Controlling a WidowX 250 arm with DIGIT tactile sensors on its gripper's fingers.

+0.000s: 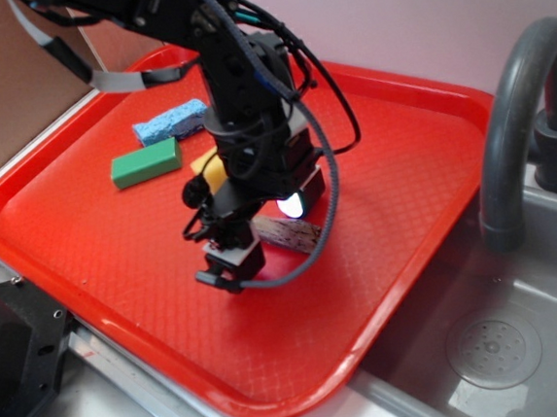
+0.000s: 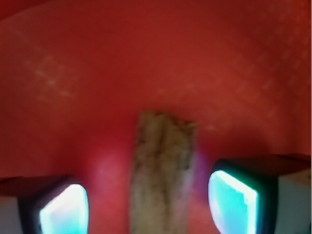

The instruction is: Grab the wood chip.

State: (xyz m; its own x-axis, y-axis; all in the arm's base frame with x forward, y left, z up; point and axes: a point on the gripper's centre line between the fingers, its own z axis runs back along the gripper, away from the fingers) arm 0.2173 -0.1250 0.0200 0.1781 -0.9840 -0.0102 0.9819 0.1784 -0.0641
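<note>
The wood chip (image 2: 163,170) is ready for my gripper to close on it. The fingers are low on either side of the chip's long sides.
The wood chip (image 2: 163,170) is a rough brown sliver lying flat on the red tray (image 2: 156,58). In the wrist view it runs up the middle between the two glowing fingertips, with red tray showing on both sides of it. My gripper (image 2: 148,207) is open and straddles the chip without touching it. In the exterior view the chip (image 1: 289,234) pokes out to the right from under the gripper (image 1: 261,231), which hangs low over the middle of the tray (image 1: 116,252).
A green block (image 1: 145,163), a blue sponge (image 1: 170,122) and a yellow sponge (image 1: 211,168), partly hidden by the arm, lie at the tray's back left. A grey sink (image 1: 495,346) with a faucet (image 1: 510,120) sits to the right.
</note>
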